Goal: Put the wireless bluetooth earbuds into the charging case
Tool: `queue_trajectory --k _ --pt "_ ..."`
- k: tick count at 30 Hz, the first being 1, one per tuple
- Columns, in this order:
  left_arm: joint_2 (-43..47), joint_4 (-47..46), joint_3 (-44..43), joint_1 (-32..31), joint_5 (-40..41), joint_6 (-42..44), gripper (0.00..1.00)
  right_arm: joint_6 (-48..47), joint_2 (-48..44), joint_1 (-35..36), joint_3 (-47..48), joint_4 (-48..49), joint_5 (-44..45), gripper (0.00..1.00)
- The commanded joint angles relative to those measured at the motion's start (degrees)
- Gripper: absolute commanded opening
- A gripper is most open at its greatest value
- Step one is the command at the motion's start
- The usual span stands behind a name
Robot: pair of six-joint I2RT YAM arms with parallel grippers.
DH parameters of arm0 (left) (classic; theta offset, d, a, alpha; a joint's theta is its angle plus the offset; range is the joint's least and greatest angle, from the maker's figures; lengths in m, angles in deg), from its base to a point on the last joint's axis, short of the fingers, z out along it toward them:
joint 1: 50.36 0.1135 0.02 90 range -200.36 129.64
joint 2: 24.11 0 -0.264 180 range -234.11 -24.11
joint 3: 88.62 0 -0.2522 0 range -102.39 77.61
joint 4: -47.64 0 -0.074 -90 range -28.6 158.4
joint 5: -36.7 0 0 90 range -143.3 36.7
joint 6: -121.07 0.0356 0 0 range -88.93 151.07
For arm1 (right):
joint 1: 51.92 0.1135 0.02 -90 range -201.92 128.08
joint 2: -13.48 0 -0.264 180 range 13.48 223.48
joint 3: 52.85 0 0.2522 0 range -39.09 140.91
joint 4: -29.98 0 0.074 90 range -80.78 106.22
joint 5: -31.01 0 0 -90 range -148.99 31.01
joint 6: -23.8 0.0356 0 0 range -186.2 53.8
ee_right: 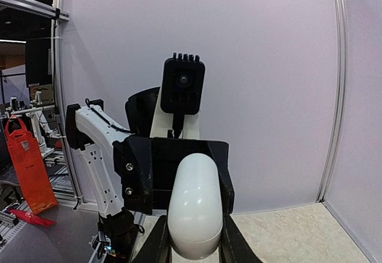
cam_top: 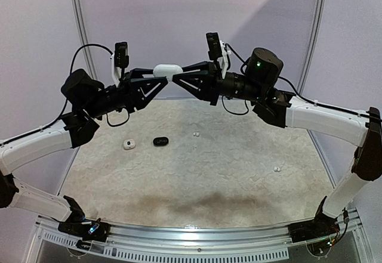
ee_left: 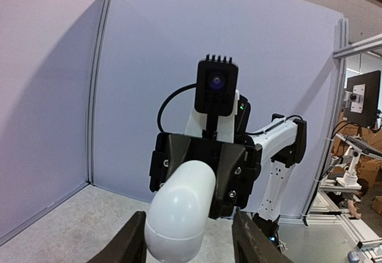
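The left gripper should close on the case's near end now, because the near end is between both fingers in the left wrist view.
A white pebble-shaped charging case, lid closed, hangs high above the table between both grippers. My right gripper is shut on it: in the right wrist view both fingers press the sides of the case. My left gripper is open around the other end. In the left wrist view the case touches the left finger, with a gap to the other. Tiny white earbuds lie on the table at mid-back and at right.
A black oval case and a small white object with a dark mark lie on the speckled table, left of centre. Purple walls close the back and sides. The arm bases sit at the near edge.
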Motion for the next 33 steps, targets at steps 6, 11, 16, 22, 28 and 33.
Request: queue_trajectory --k 6,11,16,22,28,33 --pt "1.5 -0.6 1.6 -0.5 -0.3 1.0 0.33 1.1 -1.1 0.0 -0.3 1.1 -1.0 0.00" --pt "1.2 -1.0 1.5 -0.7 -2.1 1.3 0.41 2.0 -0.9 0.1 -0.3 3.0 -1.2 0.00" --pt "1.3 -0.8 1.6 -0.9 -2.7 1.5 0.38 1.6 -0.9 0.1 0.4 2.1 -1.6 0.00" --pt "1.1 -1.0 1.2 -0.9 -2.7 1.6 0.29 1.6 -0.9 0.1 -0.1 0.8 -1.4 0.00" --pt "0.7 -2.4 0.7 -0.9 -2.4 1.0 0.11 1.6 -0.5 0.1 0.1 -0.5 -1.8 0.00" --pt "0.8 -2.4 0.8 -0.9 -2.5 1.0 0.00 1.4 -0.2 0.0 0.1 -2.3 -1.7 0.00"
